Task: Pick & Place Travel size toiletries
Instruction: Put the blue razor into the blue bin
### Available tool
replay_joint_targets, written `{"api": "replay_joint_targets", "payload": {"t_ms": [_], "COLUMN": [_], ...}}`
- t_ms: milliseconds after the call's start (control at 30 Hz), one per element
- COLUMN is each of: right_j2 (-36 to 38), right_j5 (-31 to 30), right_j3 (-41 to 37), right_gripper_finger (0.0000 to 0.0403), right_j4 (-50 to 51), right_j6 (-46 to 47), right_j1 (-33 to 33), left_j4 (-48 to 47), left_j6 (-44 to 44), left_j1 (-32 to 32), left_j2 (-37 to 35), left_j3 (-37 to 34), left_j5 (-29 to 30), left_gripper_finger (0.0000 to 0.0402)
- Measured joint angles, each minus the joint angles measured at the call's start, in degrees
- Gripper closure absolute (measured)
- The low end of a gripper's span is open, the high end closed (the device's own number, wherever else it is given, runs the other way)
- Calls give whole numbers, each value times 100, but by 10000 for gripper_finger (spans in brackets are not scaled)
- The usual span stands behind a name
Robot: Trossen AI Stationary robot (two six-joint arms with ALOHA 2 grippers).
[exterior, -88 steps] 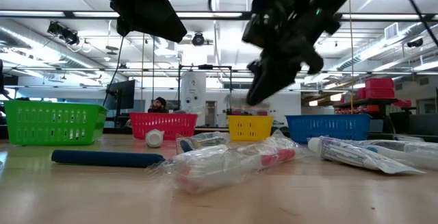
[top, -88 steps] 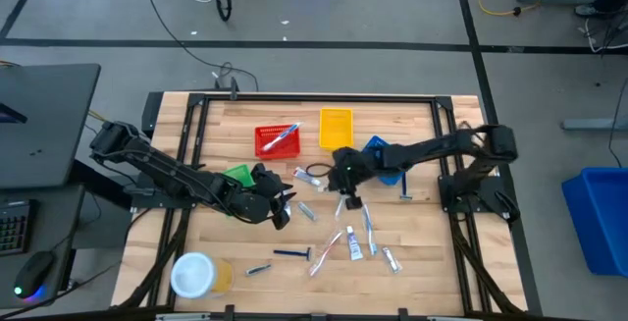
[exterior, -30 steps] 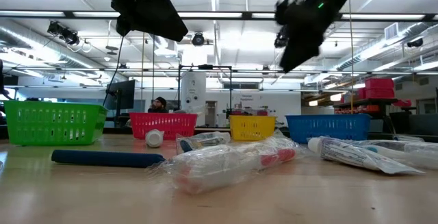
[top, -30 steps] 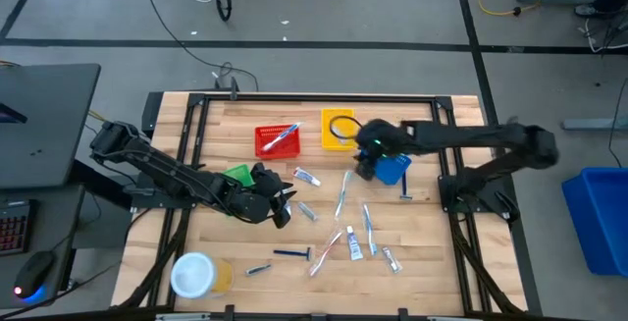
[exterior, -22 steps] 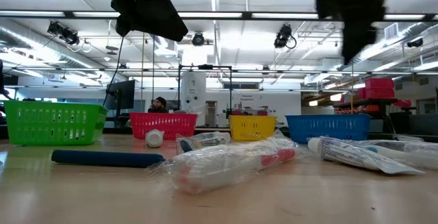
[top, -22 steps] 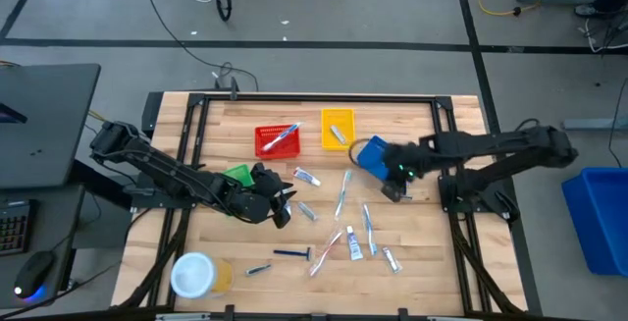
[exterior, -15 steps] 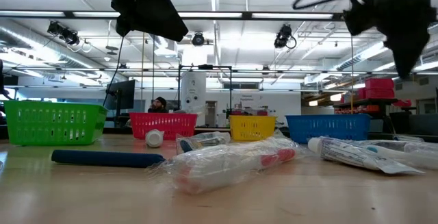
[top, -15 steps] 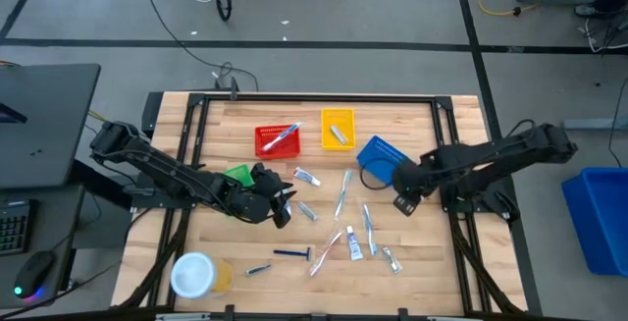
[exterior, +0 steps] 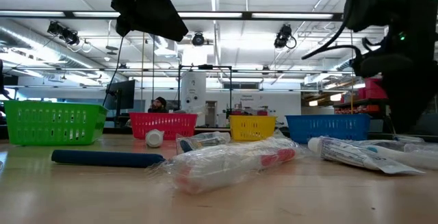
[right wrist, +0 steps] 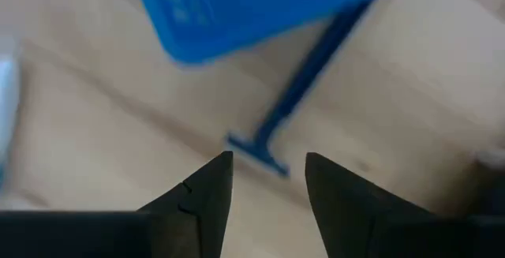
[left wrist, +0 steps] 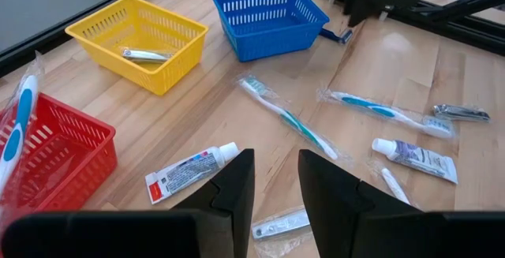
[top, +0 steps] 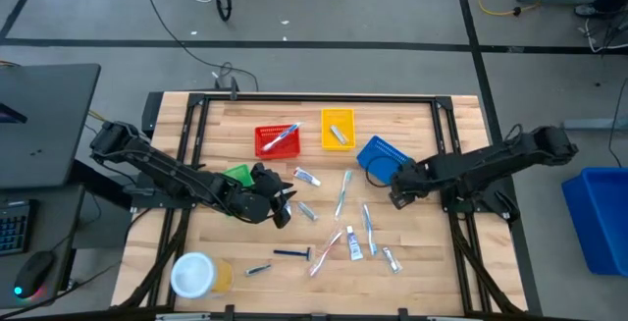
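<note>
The razor's handle (right wrist: 301,83) is the part my right gripper will grab next, to put the razor into the blue basket.
Toiletries lie scattered mid-table: a toothpaste tube (left wrist: 189,171), wrapped toothbrushes (left wrist: 288,120), a small tube (left wrist: 414,157). A silver nail clipper (top: 339,134) lies in the yellow basket (top: 336,117). A blue razor (right wrist: 296,104) lies flat beside the blue basket (top: 378,154). My right gripper (right wrist: 268,163) hovers open just over the razor's head (right wrist: 259,152), pointing down, one finger on each side, touching nothing. My left gripper (left wrist: 276,175) hangs open above the table's middle left (top: 285,208), nothing between its fingers.
A red basket (top: 278,139) holding a toothbrush stands at the back, a green basket (top: 238,175) sits behind my left arm, and a white-lidded jar (top: 194,274) is at the near left. A dark-handled razor (top: 291,253) lies near the front.
My right gripper has swung from beside the yellow basket, past the blue basket, toward the table's right and near side. It has sunk low, rolled about its axis, and now points down over the blue razor. My left arm has kept still.
</note>
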State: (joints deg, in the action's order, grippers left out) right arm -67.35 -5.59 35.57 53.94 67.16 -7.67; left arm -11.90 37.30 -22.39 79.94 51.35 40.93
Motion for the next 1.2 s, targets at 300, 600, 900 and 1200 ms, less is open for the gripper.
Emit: {"api": "replay_joint_targets", "payload": {"t_ms": [300, 600, 900, 1200], "right_j2": [-9, 9, 9, 2], "right_j5": [-191, -221, -404, -645], "right_j3": [-719, -1107, -1118, -1101], "right_gripper_finger": [237, 252, 331, 358], "right_j4": [-967, -1430, -1268, -979], "right_j6": [-27, -284, -465, -293], "right_j1": [650, 952, 948, 950], "left_j4": [0, 0, 1, 0], "left_j6": [0, -126, -129, -109], "left_j1": [-2, -2, -1, 0], "left_j2": [0, 0, 0, 0], "left_j3": [0, 0, 0, 0], "left_j5": [0, 0, 0, 0], "left_gripper_finger": [294, 294, 294, 294]}}
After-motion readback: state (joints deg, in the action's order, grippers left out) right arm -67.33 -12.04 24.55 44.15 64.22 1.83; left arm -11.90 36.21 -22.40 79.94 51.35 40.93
